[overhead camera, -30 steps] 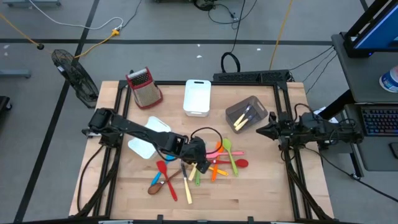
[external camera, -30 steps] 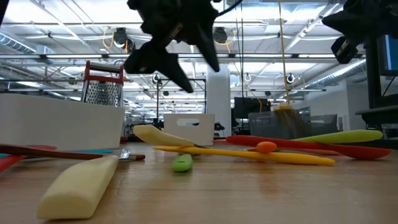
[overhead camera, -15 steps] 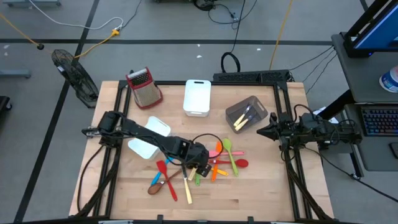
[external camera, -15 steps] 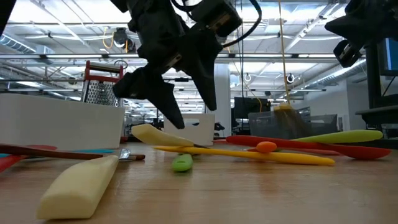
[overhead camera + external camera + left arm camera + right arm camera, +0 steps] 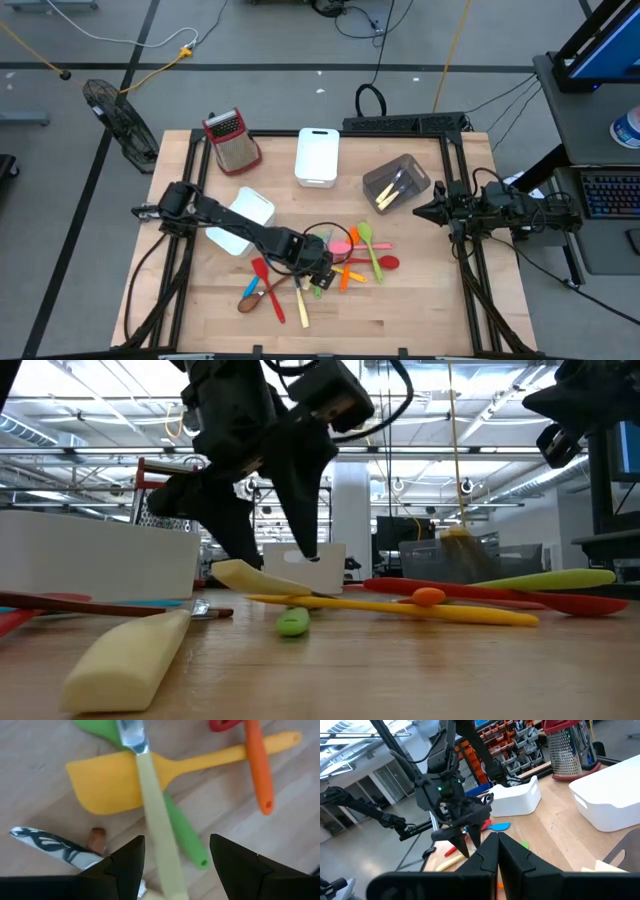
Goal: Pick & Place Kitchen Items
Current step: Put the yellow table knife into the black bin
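Note:
Next, the left gripper grabs the cream-handled knife by its cream handle, for the grey utensil bin.
The kitchen items lie in a loose pile on the wooden table's middle: pink, green, red, orange, blue, brown and cream pieces. My left gripper is open and low over the pile. In the left wrist view its fingers stand on either side of a cream-handled knife, which lies across a yellow spatula and a green handle. In the low view the gripper hangs just above the table. My right gripper is shut and empty at the table's right edge.
A white bin stands at the far middle and another left of the pile. A grey bin with cream utensils in it lies at the far right. A metal grater stands at the far left. Bare wood lies near the front edge.
My left gripper has gone down and a little toward the table's near edge, onto the pile, and now straddles the cream handle. Its fingers have stayed apart. The utensils have not moved.

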